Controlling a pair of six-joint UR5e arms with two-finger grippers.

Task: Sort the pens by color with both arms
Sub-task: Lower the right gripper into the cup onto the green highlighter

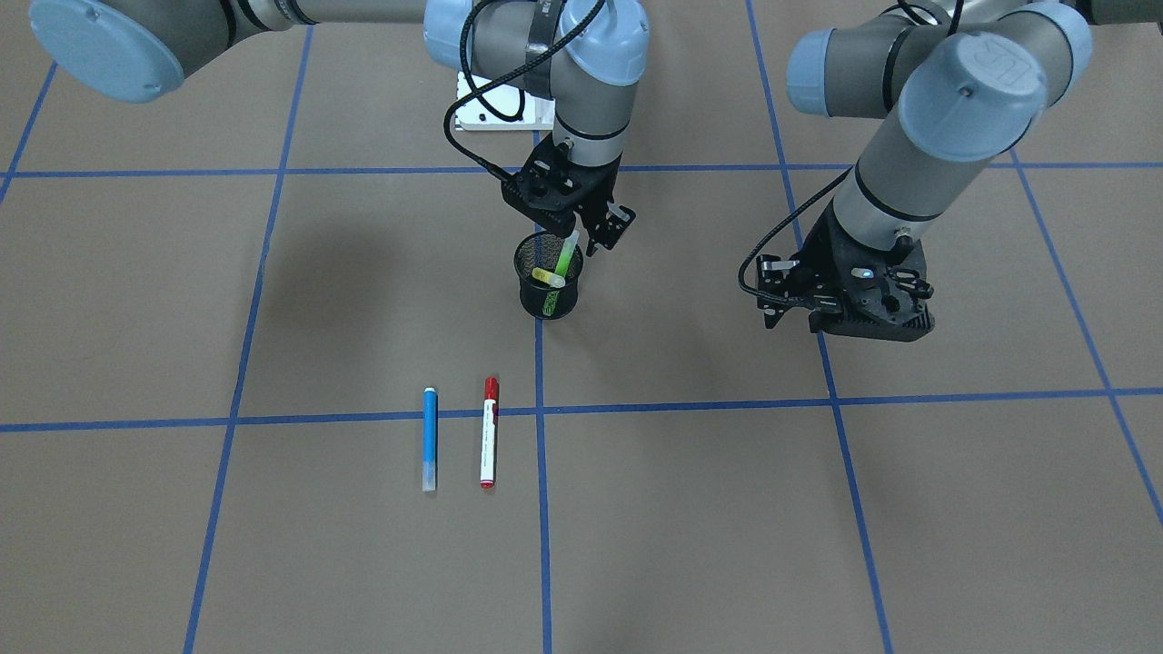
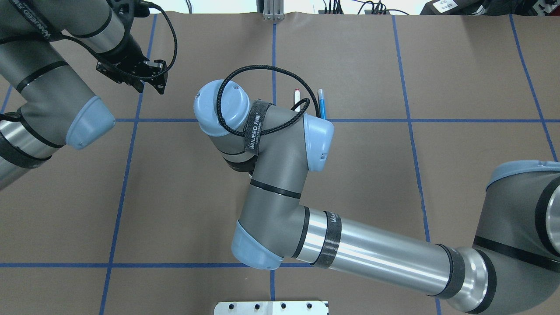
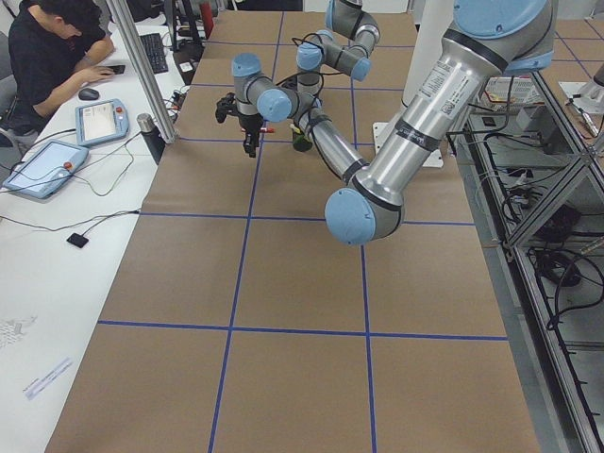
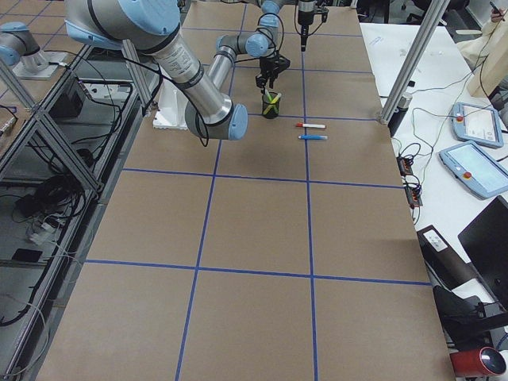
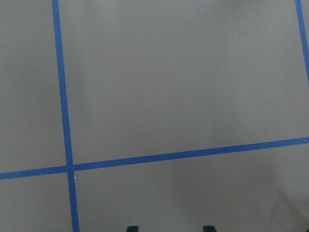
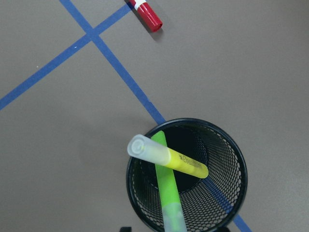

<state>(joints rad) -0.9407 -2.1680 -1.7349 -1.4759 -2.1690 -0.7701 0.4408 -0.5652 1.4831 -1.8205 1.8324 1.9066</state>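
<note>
My right gripper grabs the lime green pen by its clear top end (image 1: 571, 241) next, to sort it out of the black mesh cup (image 1: 545, 302).
A black mesh cup (image 1: 545, 302) stands near the table's middle. It holds a yellow pen (image 1: 548, 276) and a lime green pen (image 1: 566, 254), seen from above in the right wrist view as yellow pen (image 6: 186, 163) and green pen (image 6: 166, 186). My right gripper (image 1: 581, 238) is open just above the cup, with the green pen's clear top end between its fingers. A blue pen (image 1: 430, 439) and a red-capped white pen (image 1: 489, 433) lie side by side on the table in front of the cup. My left gripper (image 1: 854, 327) is open and empty, hovering above bare table off to the side.
Blue tape lines (image 1: 541, 509) cross the brown table in a grid. The white base plate (image 1: 504, 113) lies behind the cup. A seated operator (image 3: 57, 47) and teach pendants (image 4: 476, 123) are along the table's near side.
</note>
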